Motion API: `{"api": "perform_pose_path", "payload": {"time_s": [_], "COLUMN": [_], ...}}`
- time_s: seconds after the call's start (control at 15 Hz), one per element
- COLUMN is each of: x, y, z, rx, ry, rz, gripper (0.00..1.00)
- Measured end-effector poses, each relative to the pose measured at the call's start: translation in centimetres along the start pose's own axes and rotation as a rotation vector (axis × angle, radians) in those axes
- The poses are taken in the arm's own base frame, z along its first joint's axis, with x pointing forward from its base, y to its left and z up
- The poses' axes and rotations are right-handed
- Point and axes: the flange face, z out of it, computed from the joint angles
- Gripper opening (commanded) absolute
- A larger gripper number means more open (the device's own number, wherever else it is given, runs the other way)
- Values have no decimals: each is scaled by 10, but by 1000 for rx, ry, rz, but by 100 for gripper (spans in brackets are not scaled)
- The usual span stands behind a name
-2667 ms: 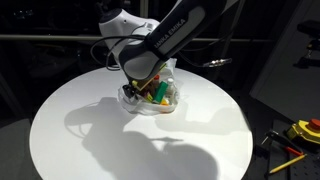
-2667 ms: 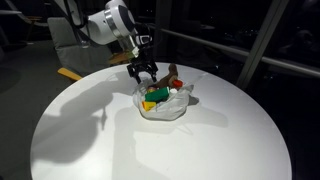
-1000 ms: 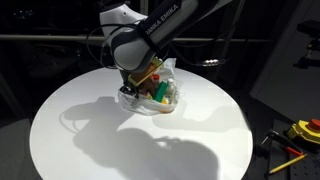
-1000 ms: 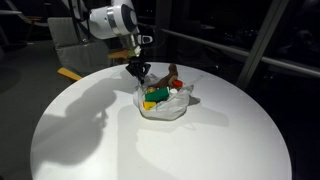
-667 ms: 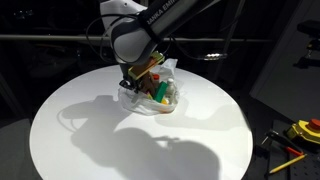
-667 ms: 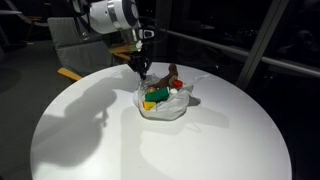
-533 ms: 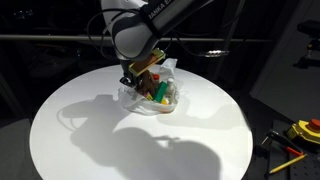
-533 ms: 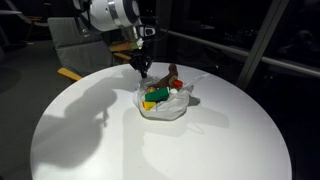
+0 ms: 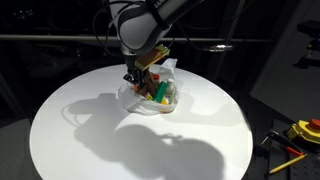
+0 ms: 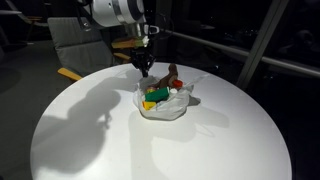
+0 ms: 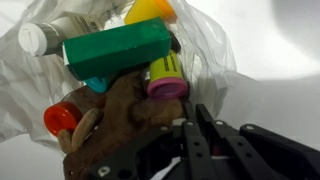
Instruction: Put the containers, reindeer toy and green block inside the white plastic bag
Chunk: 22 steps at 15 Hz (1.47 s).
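The gripper's fingers hang empty at the bag's rim, so the bag (image 10: 170,110) (image 11: 210,45) and its contents would stay on the tabletop if the robot lifted its gripper now.
The white plastic bag (image 9: 128,97) (image 10: 170,110) (image 11: 210,45) lies open on the round table. Inside it, in the wrist view, are the green block (image 11: 118,50), a clear bottle with a white cap (image 11: 45,35), a red-capped bottle (image 11: 60,118), an orange pot (image 11: 150,10), a pink-capped tube (image 11: 168,78) and the brown reindeer toy (image 11: 120,115). The green block (image 10: 155,95) also shows in an exterior view. My gripper (image 9: 135,75) (image 10: 143,68) (image 11: 192,110) hangs just above the bag's rim, shut, with nothing between its fingers.
The white round table (image 9: 100,140) (image 10: 90,130) has bare surface all round the bag. Yellow tools (image 9: 300,130) lie off the table to one side. A chair (image 10: 70,40) and railings stand behind the table.
The gripper, open at the bag's rim earlier, has shut and risen a little above the bag. The bag and its contents have not moved.
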Motion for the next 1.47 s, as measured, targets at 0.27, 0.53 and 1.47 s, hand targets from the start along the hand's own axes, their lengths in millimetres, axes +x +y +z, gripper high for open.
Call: {"api": "perform_pose_path", "payload": {"time_s": [0.27,0.53,1.47], "x": [-1,-5,-10], "y": [-5,-17,-24], "z": [-1,1,35], "rx": [47,69,75], "ry": [-8,-17,-58], "rz": [-43,-78,-105], "gripper": [73,99,35]}}
